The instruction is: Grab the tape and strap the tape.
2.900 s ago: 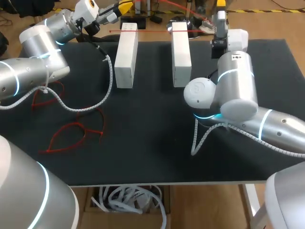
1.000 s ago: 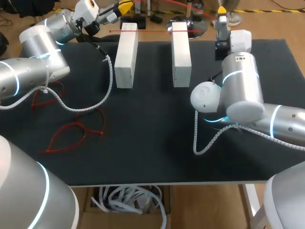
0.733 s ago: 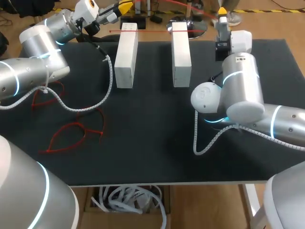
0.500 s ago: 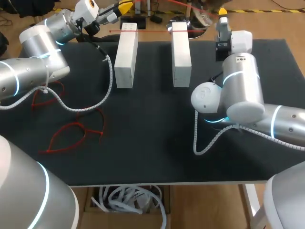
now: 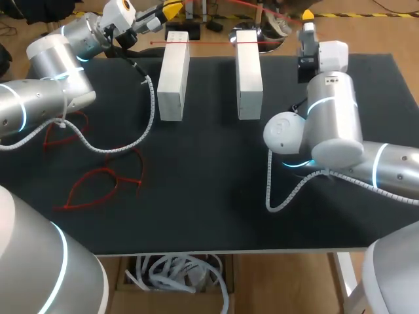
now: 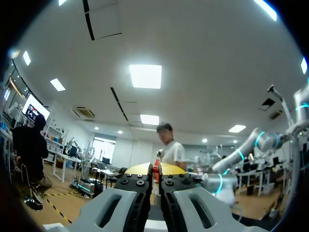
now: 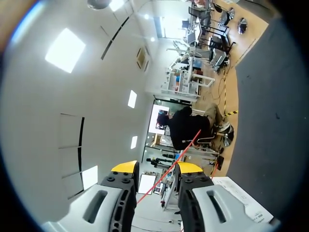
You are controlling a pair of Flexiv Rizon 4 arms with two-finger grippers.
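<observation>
My right gripper grabs the thin red tape by its loose end (image 7: 167,172) next, to strap the tape.
A thin red tape (image 5: 213,42) lies stretched across the far ends of two white blocks, the left block (image 5: 173,77) and the right block (image 5: 249,72). My left gripper (image 5: 173,9) hangs beyond the left block at the table's far edge; in the left wrist view it (image 6: 153,169) is shut on the red tape (image 6: 156,170). My right gripper (image 5: 306,14) is past the far edge, to the right of the right block. In the right wrist view it (image 7: 155,169) is open, and a red tape (image 7: 166,176) runs slantwise through the gap between its fingers.
Several loose red straps (image 5: 98,183) lie on the black table (image 5: 196,196) at the left, under my left arm. My right arm's bulky elbow (image 5: 314,137) and its white cable hose (image 5: 278,190) hang over the table's right half.
My right arm has shifted a little to the right, its gripper still past the table's far edge. Its fingers have drawn slightly closer. The left arm and the blocks are unchanged.
</observation>
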